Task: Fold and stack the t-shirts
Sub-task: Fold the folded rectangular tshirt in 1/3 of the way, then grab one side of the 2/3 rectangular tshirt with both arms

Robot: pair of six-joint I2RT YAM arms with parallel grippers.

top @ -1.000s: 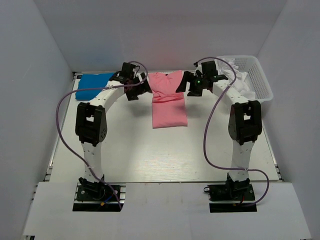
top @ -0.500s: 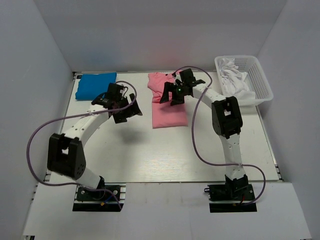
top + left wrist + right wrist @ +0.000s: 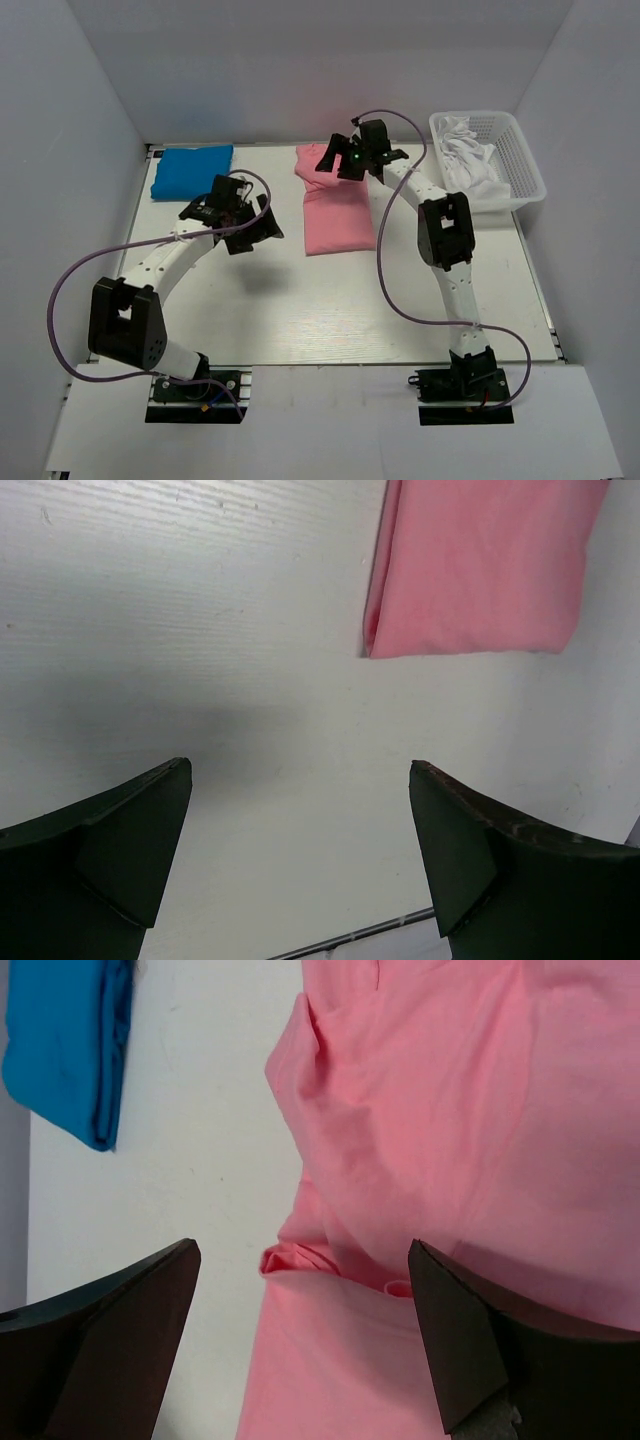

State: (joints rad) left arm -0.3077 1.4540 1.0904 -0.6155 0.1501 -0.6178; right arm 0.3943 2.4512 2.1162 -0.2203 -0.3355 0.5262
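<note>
My left gripper is going to grab the pink t-shirt next by the near corner on this gripper's side, and it will fold the t-shirt's near edge over its far part.
A pink t-shirt [image 3: 335,207] lies partly folded at the back middle of the table, its far part rumpled. It shows in the left wrist view [image 3: 480,565] and the right wrist view [image 3: 470,1150]. A folded blue t-shirt [image 3: 192,170] lies at the back left, and its edge shows in the right wrist view [image 3: 70,1040]. My right gripper [image 3: 336,164] is open and empty, hovering over the far part of the pink shirt. My left gripper [image 3: 255,232] is open and empty over bare table, left of the pink shirt.
A white basket [image 3: 520,165] at the back right holds white t-shirts [image 3: 470,160]. White walls enclose the table at the back and sides. The table [image 3: 300,310] is bare white in front of the pink shirt.
Both grippers have left the pink shirt's far edge, which now lies on the table. The left arm swung to the front and left over bare table. The right gripper moved over the shirt's far part.
</note>
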